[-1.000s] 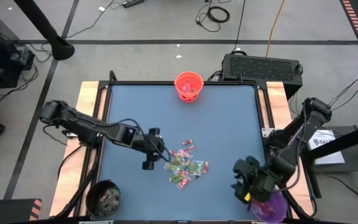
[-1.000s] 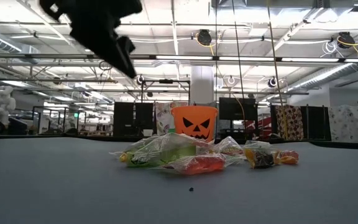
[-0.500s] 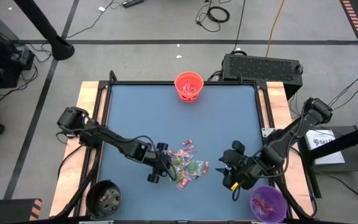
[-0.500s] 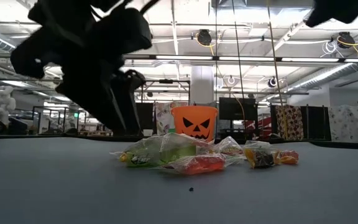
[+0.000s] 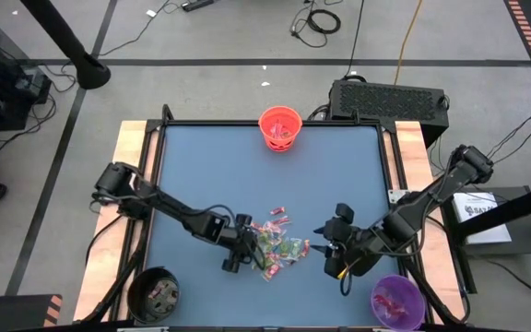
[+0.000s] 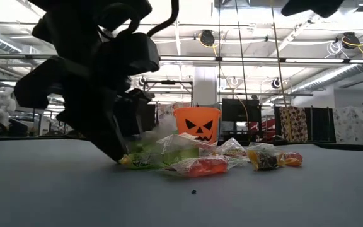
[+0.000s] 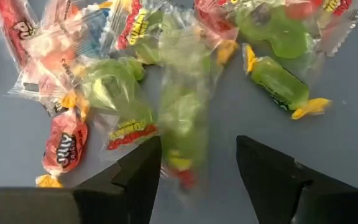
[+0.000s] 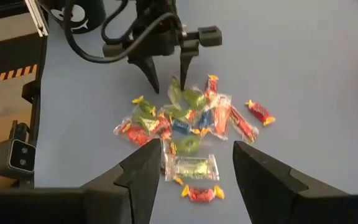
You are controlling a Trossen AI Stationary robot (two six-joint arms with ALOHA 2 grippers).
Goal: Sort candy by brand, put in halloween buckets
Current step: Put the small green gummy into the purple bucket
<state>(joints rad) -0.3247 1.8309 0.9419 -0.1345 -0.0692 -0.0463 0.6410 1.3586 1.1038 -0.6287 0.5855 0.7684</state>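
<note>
My left gripper should close on the green gummy wrapper [image 7: 185, 124] now. Its fingers are on either side of the wrapper in the left wrist view, so they would hold it.
The candy [image 5: 277, 242] lies in a loose pile of red, green and blue wrappers near the table's middle, also seen in the low view [image 6: 194, 159]. My left gripper [image 5: 241, 255] is down at the pile's left edge, open. Its fingers [image 7: 138, 177] stand on either side of a green candy [image 7: 182, 121]. My right gripper [image 5: 331, 251] hangs open above the table, right of the pile, with nothing between its fingers [image 8: 143, 174]. The orange bucket [image 5: 280, 127] stands at the far edge, the black bucket [image 5: 153, 293] near left, the purple bucket [image 5: 396, 300] near right. My left gripper slants down from the table's left, its fingertips [image 6: 117, 154] at table level beside the green candy's wrapper [image 6: 137, 161]. Its two fingers stand on either side of that candy. Whether they touch it I cannot tell.
The table's blue top [image 5: 210, 175] lies bare around the pile. Wooden side rails [image 5: 132, 148] run along both edges. A black box [image 5: 390, 97] sits behind the far right corner. All three buckets hold some candy.
My left gripper has gone down and toward the table's right and near edge, from above the table to the pile's left edge. My right gripper has gone from above the purple bucket toward the table's left, nearer the pile, and has rolled about its wrist.
</note>
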